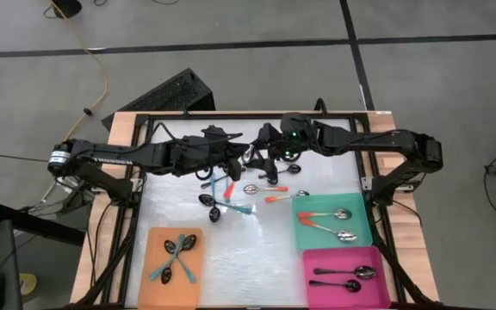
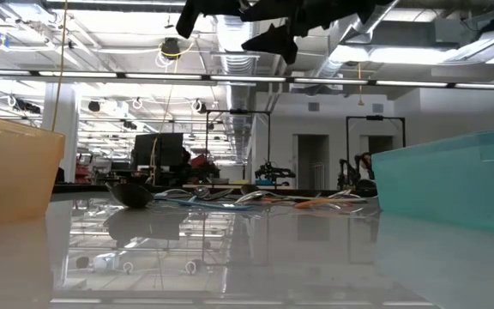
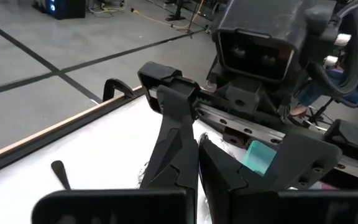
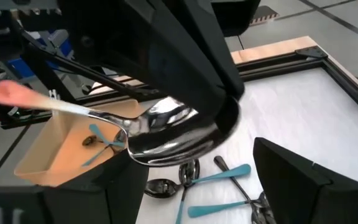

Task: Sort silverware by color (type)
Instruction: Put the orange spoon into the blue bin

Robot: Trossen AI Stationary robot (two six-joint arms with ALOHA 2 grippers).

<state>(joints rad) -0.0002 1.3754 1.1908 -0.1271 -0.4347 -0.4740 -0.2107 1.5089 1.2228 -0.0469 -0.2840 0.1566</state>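
Note:
I next need to grab the orange-red-handled spoon's neck beside its bowl with my right gripper, to sort it into the teal tray.
Both arms meet above the table's far middle. My left gripper (image 1: 236, 161) (image 3: 197, 140) is shut on a spoon (image 4: 166, 130) with a dark shiny bowl and an orange-red handle (image 4: 8, 93), held up in the air. My right gripper (image 1: 263, 158) (image 4: 185, 171) is open. Its fingers (image 4: 291, 180) stand on either side of and below the spoon, touching nothing I can see. Several loose spoons (image 1: 231, 194) with teal and orange-red handles lie flat on the white table below. In the low view both grippers (image 2: 273, 26) hang high over the pile (image 2: 230, 199). My left gripper pinches the spoon by the outer rim of its bowl (image 4: 219, 124) between its two fingers (image 4: 229, 106). The spoon is lifted clear of the table and lies about level, with its handle sticking out sideways. My own left wrist view hides the contact behind the shut fingers.
An orange tray (image 1: 158, 284) at the near left holds teal-handled spoons. A teal tray (image 1: 362, 226) at the right holds orange-red-handled ones, and a pink tray (image 1: 317, 288) in front of it holds metal ones. A dark frame (image 1: 231, 116) edges the table.

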